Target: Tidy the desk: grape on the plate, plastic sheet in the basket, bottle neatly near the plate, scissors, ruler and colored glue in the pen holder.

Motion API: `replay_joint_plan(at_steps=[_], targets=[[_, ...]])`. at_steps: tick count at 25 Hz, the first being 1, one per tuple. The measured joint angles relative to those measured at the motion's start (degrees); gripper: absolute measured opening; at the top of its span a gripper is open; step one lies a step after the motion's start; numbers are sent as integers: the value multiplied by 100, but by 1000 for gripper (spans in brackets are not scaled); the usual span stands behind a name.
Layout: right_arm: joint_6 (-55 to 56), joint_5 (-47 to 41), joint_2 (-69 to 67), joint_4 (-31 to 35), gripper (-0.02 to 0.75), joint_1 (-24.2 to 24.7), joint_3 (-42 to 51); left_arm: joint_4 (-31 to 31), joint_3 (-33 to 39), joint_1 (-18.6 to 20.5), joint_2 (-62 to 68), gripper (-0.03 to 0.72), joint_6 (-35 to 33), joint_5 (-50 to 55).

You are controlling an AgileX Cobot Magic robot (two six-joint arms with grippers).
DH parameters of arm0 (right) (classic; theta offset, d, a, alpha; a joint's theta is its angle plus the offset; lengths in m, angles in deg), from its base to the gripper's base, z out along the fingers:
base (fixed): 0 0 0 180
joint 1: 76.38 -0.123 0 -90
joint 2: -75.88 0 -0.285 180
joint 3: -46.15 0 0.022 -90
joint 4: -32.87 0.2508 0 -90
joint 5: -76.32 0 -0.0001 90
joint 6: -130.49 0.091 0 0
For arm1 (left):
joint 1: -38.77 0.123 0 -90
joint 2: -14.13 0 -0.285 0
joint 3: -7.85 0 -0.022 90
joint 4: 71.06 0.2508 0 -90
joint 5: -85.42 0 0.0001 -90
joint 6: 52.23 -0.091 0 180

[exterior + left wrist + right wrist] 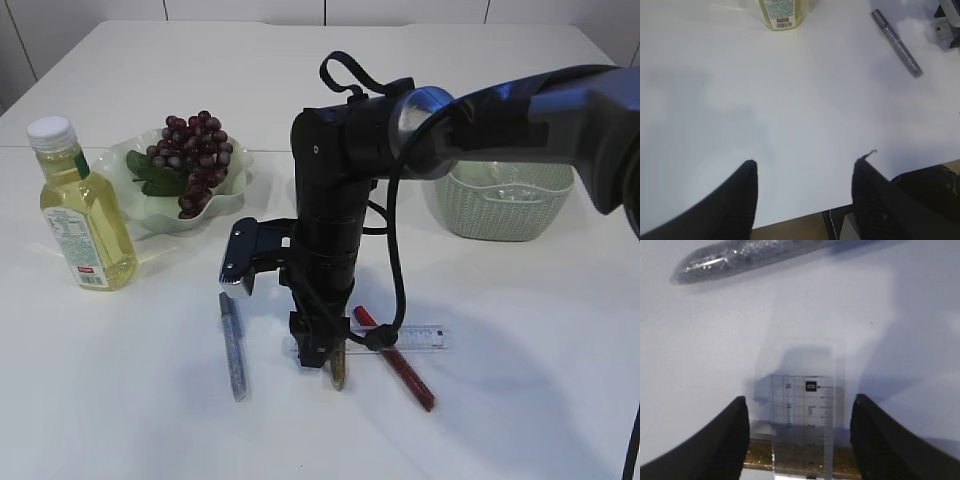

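The clear ruler (802, 425) needs to go into the pen holder, so next I should grab it with my right gripper by its end with the zero mark (803, 400).
My right gripper (325, 358) points down at the table's middle front. In the right wrist view it (800, 405) is open, with its fingers either side of a clear ruler (802, 425) that lies across a gold glue pen (760, 460). The ruler (415, 338), the gold pen (340, 375), a red glue pen (400, 372) and a silver glitter glue pen (232, 345) lie on the table. The grapes (195, 150) rest on the pale plate (235, 195). The bottle (85, 210) stands left of the plate. My left gripper (805, 162) is open and empty. Scissors and pen holder are out of view.
A green basket (510, 205) stands at the back right. The left wrist view shows the bottle's base (781, 12), the silver pen (896, 42) and the table's front edge (805, 216) under the left fingers. The right arm (470, 120) spans the table's right half.
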Motion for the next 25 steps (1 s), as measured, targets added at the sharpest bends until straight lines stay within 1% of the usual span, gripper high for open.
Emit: replay_joint_plan(at_steps=[5,20,25], targets=[[0,-19,0,0,479,0,0,0,0,0,0,434,0,0],[0,-31,0,0,475,0,0,0,0,0,0,434,0,0],[0,-31,0,0,458,0,0,0,0,0,0,435,0,0]])
